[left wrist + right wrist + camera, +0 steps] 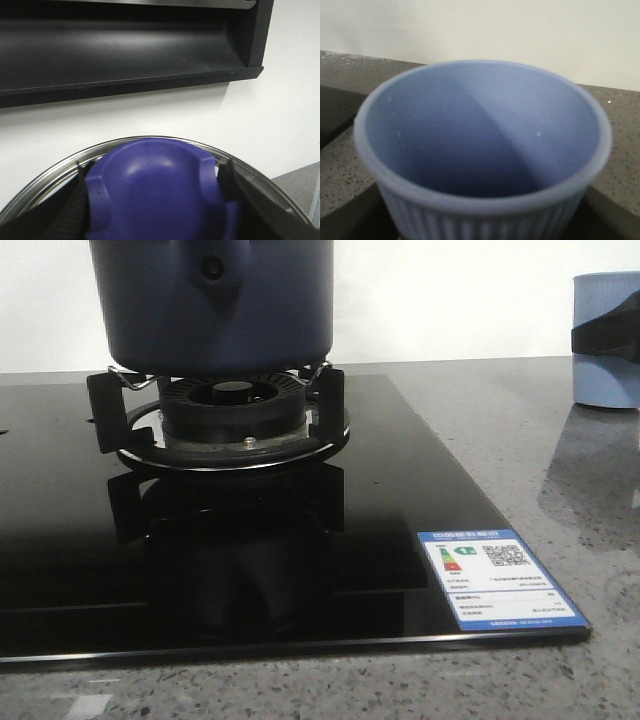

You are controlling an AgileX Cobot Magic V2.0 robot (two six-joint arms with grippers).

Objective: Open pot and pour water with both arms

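Observation:
The cup's base [606, 402] sits on the grey countertop in the front view and the cup would stand, so my right gripper should open its fingers.
The dark navy-blue pot [215, 300] stands on the burner grate [225, 420] of the black glass hob; its top is cut off by the front view's edge. In the left wrist view my left gripper [155, 200] is shut on the purple-blue lid knob [150, 185], with black fingers [230, 185] on both sides and the lid's metal rim [60, 167] around it. My right gripper [480, 222] is shut on the pale blue ribbed cup [480, 140]. The cup [600, 370] is at the far right over the counter, a black finger [605, 335] across it.
The black glass hob [380, 500] fills most of the grey stone counter [560, 470] and carries a blue-and-white label [500, 578] at its front right corner. A black range hood [125, 45] hangs on the white wall behind the lid.

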